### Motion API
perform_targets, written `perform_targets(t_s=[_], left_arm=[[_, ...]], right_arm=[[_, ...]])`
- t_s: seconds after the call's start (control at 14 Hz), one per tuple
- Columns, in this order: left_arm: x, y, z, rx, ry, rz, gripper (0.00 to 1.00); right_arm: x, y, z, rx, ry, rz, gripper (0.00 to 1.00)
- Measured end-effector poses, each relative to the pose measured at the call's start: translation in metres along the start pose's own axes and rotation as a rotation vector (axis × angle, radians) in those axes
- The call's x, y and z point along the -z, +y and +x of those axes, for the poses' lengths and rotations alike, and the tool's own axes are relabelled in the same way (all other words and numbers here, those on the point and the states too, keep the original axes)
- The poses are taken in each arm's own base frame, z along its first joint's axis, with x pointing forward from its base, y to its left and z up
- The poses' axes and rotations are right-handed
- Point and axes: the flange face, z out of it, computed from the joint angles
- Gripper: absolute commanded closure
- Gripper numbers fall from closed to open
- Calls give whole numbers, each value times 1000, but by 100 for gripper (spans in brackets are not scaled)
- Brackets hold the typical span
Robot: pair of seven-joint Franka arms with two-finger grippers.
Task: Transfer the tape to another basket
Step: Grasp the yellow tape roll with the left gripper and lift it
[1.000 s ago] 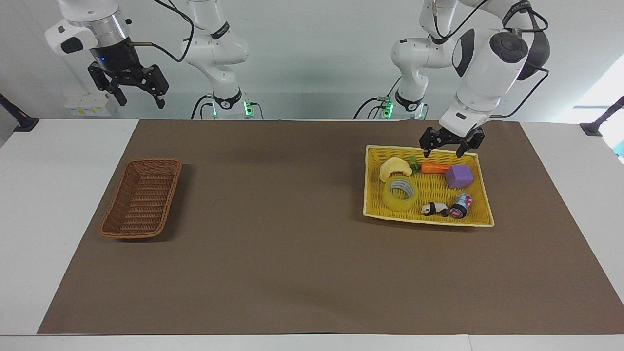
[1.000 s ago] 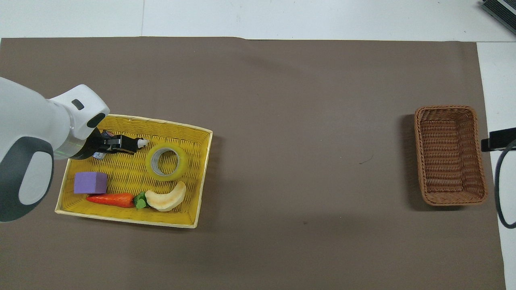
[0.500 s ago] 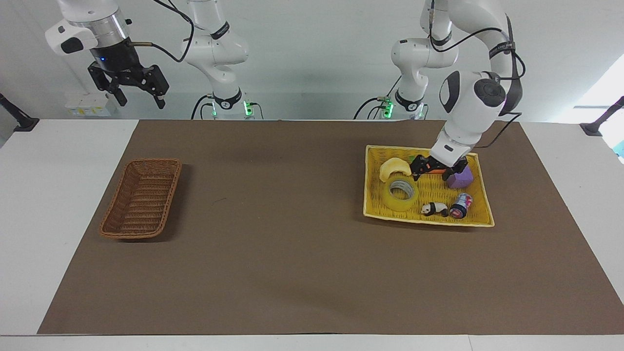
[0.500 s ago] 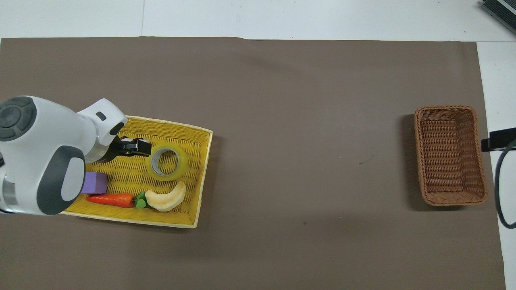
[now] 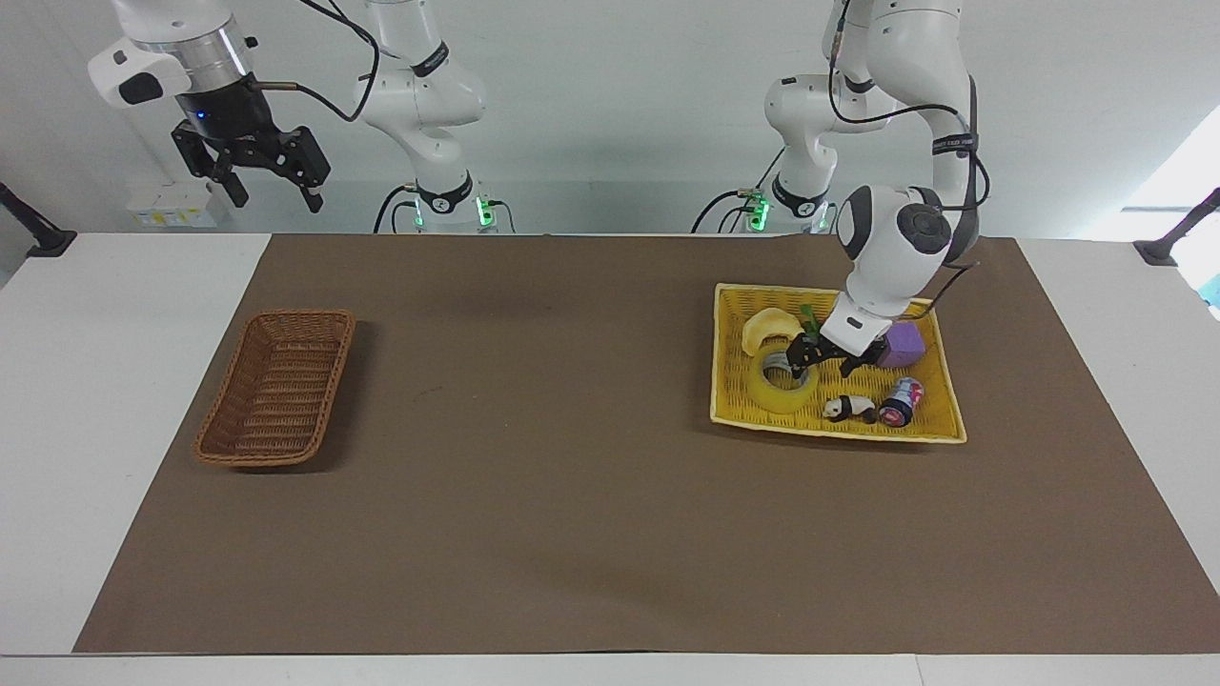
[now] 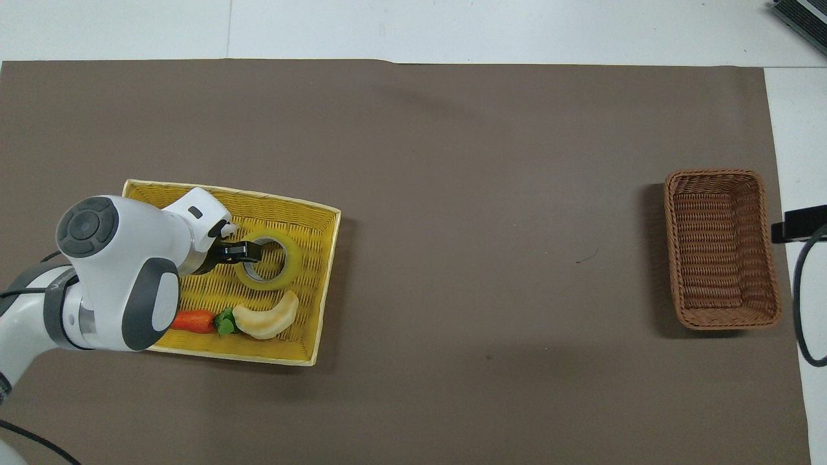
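Observation:
The yellow roll should move over to the brown wicker basket (image 6: 720, 248), so next I should grab it by its side (image 6: 249, 272) with my left gripper.
The tape (image 5: 783, 392) (image 6: 288, 261), a translucent yellow roll with a grey core, lies flat in the yellow tray (image 5: 839, 432) (image 6: 328, 258). My left gripper (image 5: 820, 367) (image 6: 248, 252) is low over the tape's side that faces the left arm's end of the table. It is open. One fingertip is over the roll's hole and the other outside its wall. I cannot tell whether it touches the roll. The brown wicker basket (image 5: 286, 324) (image 6: 720, 248) stands empty toward the right arm's end. My right gripper (image 5: 272, 191) waits open, raised high above the table's edge at that end.
The tray also holds a pale crescent toy (image 5: 770, 327) (image 6: 266, 318), a carrot (image 6: 192, 320), a purple block (image 5: 905, 343), a panda figure (image 5: 848, 409) and a small can (image 5: 901, 402). A brown mat (image 5: 572, 429) covers the table between tray and basket.
My left gripper has come straight down over the tape's edge. Its jaws have narrowed slightly. The right arm has stayed still.

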Motion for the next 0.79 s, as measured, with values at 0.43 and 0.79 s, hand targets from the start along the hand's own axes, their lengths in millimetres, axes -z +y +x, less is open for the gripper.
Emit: perform_targets(t_s=[0.43,0.79], left_arm=[[-11,0,-10,15,-18,3,77],[-6,3,-8,31,-4,-17,100]], right_arm=[[0,0,0,0,0,0,0],[0,0,0,0,0,0,0]])
